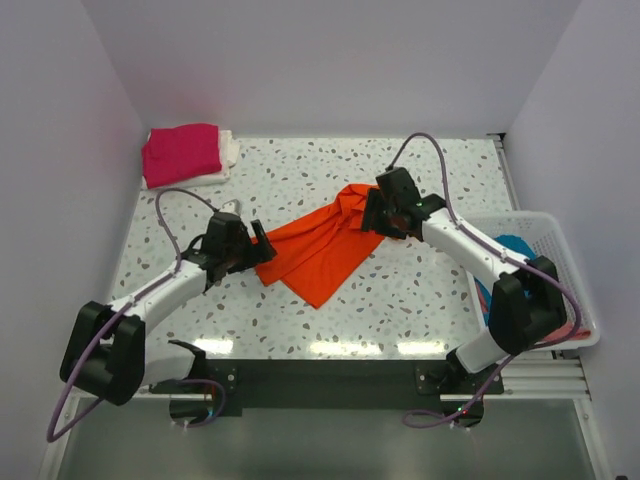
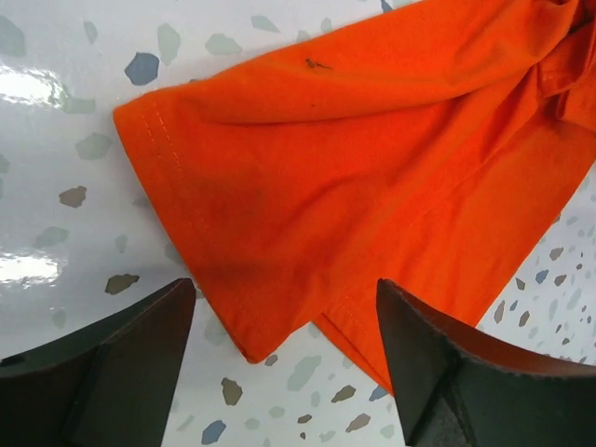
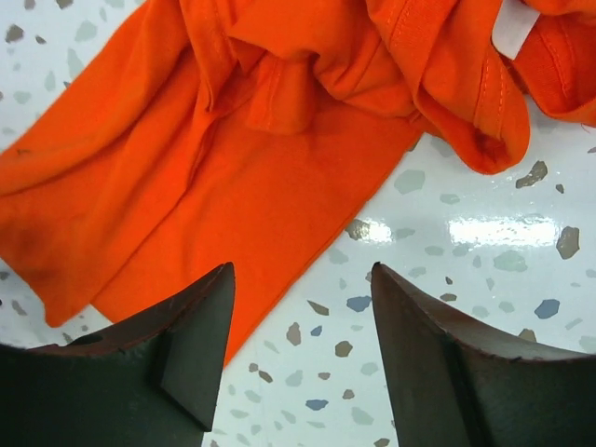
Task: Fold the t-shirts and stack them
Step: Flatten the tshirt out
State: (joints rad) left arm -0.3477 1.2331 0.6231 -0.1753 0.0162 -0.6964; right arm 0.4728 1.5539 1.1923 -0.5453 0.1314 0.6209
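Observation:
The orange t-shirt needs to be spread, so next my right gripper needs to grip its bunched collar edge beside the white tag.
A bright orange t-shirt [image 1: 322,246] lies crumpled on the speckled table, stretched from lower left to upper right. My left gripper [image 1: 252,249] is open and empty at the shirt's left end; the left wrist view shows the hemmed corner [image 2: 244,349] between its fingers [image 2: 140,358]. My right gripper [image 1: 376,214] is open and empty at the bunched collar end [image 3: 447,84]; its fingers [image 3: 191,340] straddle the shirt's edge and bare table. A folded magenta-pink t-shirt [image 1: 182,152] lies on a white one [image 1: 229,150] at the back left.
A white slatted basket [image 1: 548,262] at the right table edge holds teal-blue cloth [image 1: 517,244], mostly hidden behind my right arm. White walls enclose the table on three sides. A black rail runs along the near edge.

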